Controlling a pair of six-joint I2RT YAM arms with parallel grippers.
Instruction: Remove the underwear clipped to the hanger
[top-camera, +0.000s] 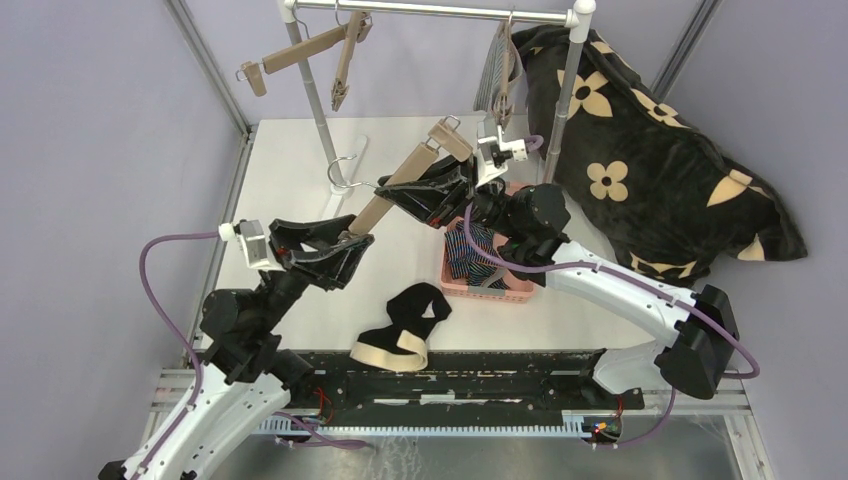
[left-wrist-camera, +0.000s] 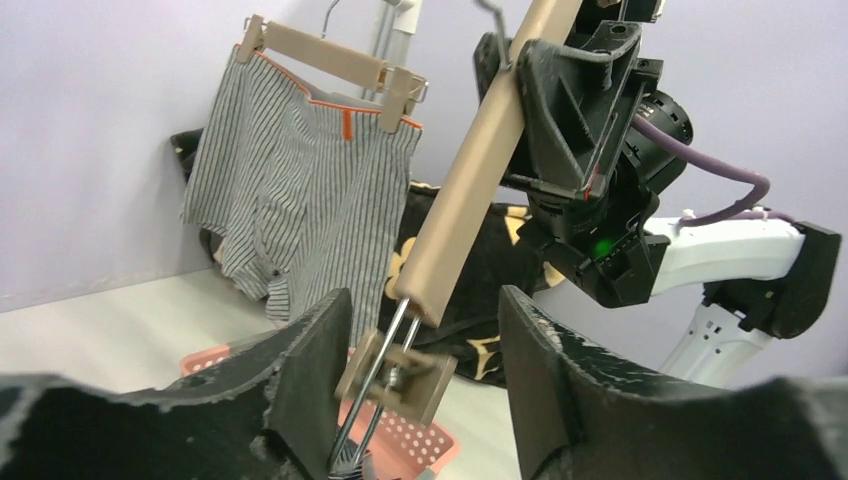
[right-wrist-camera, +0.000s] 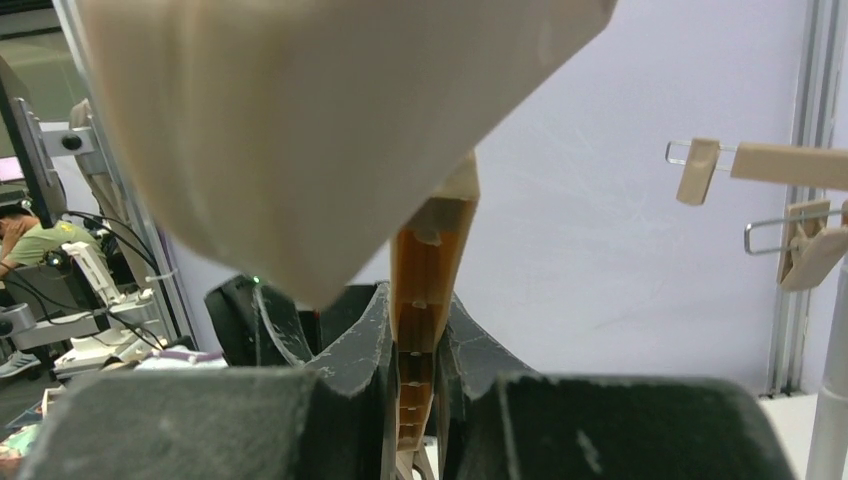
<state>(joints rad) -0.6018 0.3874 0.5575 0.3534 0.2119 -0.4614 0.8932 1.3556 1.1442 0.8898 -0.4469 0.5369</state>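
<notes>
The left gripper grabs the beige hanger by the bar's end (top-camera: 362, 224) (left-wrist-camera: 429, 285) beside the empty clip next, leaving the hanger's hook free to hang.
My right gripper (top-camera: 447, 190) is shut on the middle of a beige clip hanger (top-camera: 405, 180), and its bar (right-wrist-camera: 424, 300) is pinched between the jaws. My left gripper (left-wrist-camera: 420, 385) is open, with its fingers (left-wrist-camera: 310, 380) on either side of the hanger's lower end clip (left-wrist-camera: 400, 372). That clip shows no cloth in it. Navy striped underwear (top-camera: 478, 255) lies in the pink basket (top-camera: 520, 290). Black underwear with a beige waistband (top-camera: 405, 325) lies on the table. Grey-and-white striped underwear (left-wrist-camera: 300, 200) hangs clipped to a hanger (left-wrist-camera: 320, 52) on the rack (top-camera: 430, 10).
Two bare beige hangers (top-camera: 310, 50) dangle from the rack's left half. The rack's posts (top-camera: 318, 110) stand on the table behind the arms. A big black flower-print cushion (top-camera: 640, 150) fills the back right. The held hanger's metal hook (top-camera: 342, 172) sticks out to the left.
</notes>
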